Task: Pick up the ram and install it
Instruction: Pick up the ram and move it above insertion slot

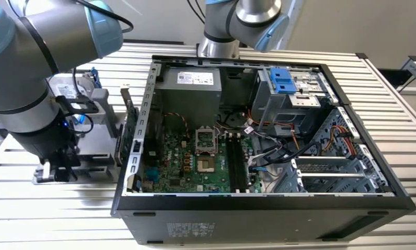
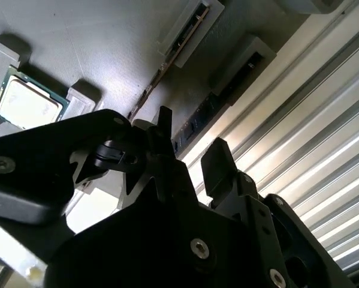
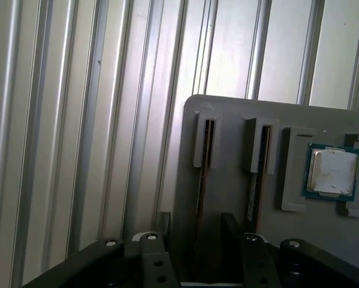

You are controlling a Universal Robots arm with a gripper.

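My gripper is going to grab the ram by its exposed middle part (image 3: 197,234) next, so it can install the ram farther from the processor chip, because a grey slotted post (image 3: 207,140) sits tight around the ram's end.
Two ram sticks stand on edge in the slots of a grey holder (image 3: 227,120) beside the computer case. My gripper (image 3: 196,225) is open, with one finger on each side of the ram (image 3: 199,186) that lies farther from the processor chip. There is a gap on both sides of that stick. The second wrist view shows the same ram (image 2: 194,123) running between the fingertips of the gripper (image 2: 191,147). The other ram (image 3: 254,180) stands free in its slot. In the exterior view, the gripper (image 1: 58,166) hangs low over the holder (image 1: 89,156) at that view's left.
A processor chip (image 3: 332,174) lies in a recess of the holder next to the sticks. The open computer case (image 1: 263,200) lies on the ribbed metal table (image 1: 55,213), with long black memory slots (image 1: 236,161) on its motherboard and loose cables to their right.
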